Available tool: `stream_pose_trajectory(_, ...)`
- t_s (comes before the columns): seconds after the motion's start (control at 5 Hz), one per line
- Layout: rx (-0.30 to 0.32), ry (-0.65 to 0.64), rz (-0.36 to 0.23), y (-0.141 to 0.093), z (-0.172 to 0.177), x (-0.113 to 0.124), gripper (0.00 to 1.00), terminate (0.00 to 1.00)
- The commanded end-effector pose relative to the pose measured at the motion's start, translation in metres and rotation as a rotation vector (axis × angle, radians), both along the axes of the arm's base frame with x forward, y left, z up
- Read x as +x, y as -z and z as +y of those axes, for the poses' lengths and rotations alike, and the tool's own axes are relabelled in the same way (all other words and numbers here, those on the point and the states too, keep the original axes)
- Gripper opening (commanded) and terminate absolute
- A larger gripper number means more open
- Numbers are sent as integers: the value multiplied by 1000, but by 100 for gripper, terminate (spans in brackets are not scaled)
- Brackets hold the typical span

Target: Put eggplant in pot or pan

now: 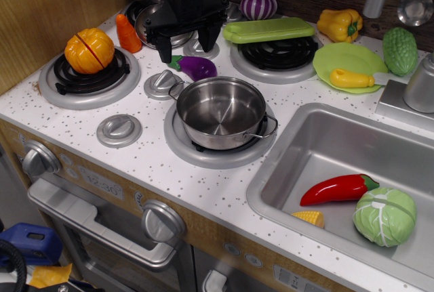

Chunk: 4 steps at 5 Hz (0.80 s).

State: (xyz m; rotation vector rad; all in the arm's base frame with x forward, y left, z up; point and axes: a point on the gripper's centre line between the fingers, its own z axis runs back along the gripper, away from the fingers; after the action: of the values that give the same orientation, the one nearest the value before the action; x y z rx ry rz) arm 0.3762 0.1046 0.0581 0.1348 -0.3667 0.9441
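Note:
The eggplant has a purple body point(190, 66) beside its green stem cap. My gripper should grab it there next, to put it in the steel pot point(220, 112).
The eggplant point(197, 67), small, glossy dark purple with a green stem cap, lies on the white counter just behind the pot. The pot point(220, 112) is a shiny steel pot with wire loop handles. It stands empty on the front right burner. My black gripper point(185, 45) hangs just above and behind the eggplant, with one fingertip point(165, 53) to the eggplant's left and the other to its upper right. The jaws are wide open and hold nothing.
An orange fruit point(89, 49) sits on the left burner, with a carrot point(127, 32) behind it. A striped onion point(259, 2), green lid point(269, 29), yellow pepper point(340, 24) and green plate point(339, 55) stand at the back. The sink point(325, 143) holds a red pepper point(337, 189) and cabbage point(384, 216).

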Motion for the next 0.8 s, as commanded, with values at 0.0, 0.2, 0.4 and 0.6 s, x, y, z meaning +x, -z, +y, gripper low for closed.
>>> stream_pose_trajectory(0.0, 0, 0, 0, 0, 0, 0, 100, 0)
stream_pose_trajectory(0.2, 3, 17, -26, 3, 11, 9, 100, 0)
stream_pose_trajectory(0.4, 10, 28, -39, 3, 16, 16, 100, 0)
stream_pose_trajectory(0.6, 19, 27, -64, 11, 17, 24, 100, 0)
